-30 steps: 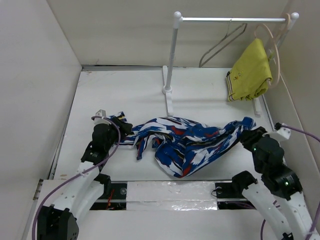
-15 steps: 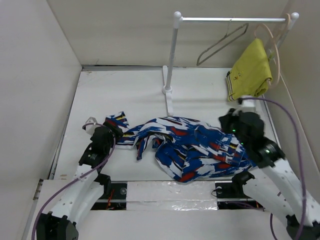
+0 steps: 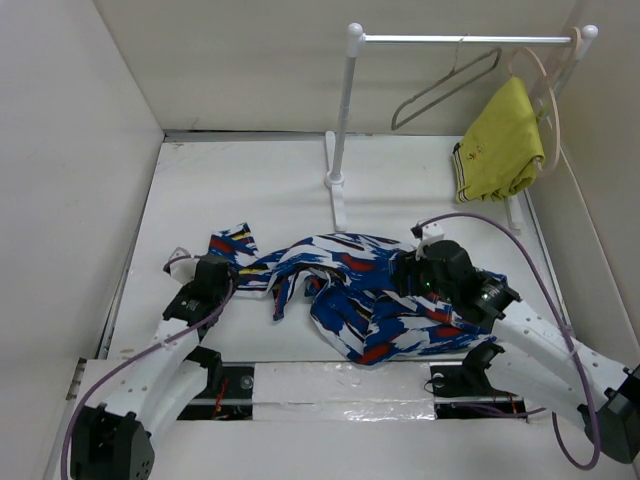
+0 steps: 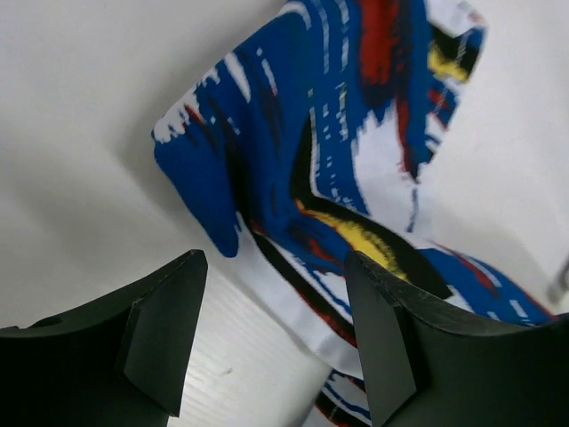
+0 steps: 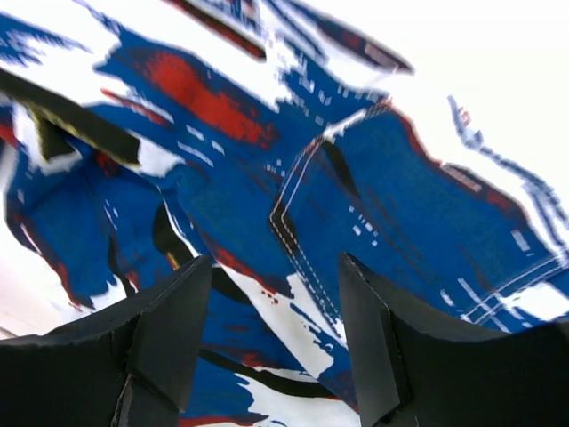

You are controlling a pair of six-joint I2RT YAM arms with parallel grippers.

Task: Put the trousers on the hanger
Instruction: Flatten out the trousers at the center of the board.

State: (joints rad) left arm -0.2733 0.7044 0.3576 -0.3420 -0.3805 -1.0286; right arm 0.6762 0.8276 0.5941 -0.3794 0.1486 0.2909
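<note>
I should next grab the trousers (image 3: 350, 290) with my left gripper by the edge of the fabric near the cuff. That will spread that leg straight for hanging.
The blue-and-white printed trousers (image 3: 350, 290) lie crumpled across the table in front of both arms. My left gripper (image 3: 228, 272) sits low at their left leg end. In the left wrist view it (image 4: 271, 267) is open, with the cuff (image 4: 356, 133) just ahead and a fabric edge reaching between the fingers. My right gripper (image 3: 398, 275) hovers over the right-middle of the trousers. It (image 5: 276, 262) is open above the cloth (image 5: 400, 205) and grips nothing. The thin grey hanger (image 3: 445, 88) hangs empty on the rail at the back right.
A white rack with a post (image 3: 340, 150) and a top rail (image 3: 460, 39) stands at the back. A yellow garment (image 3: 500, 140) hangs on a pale beige hanger (image 3: 545, 80) at the rail's right end. White walls close in left, back and right.
My right gripper swung from the trousers' right end to their middle, shut briefly, then opened; the right end now lies folded nearer. My left gripper drew back a little to the left.
</note>
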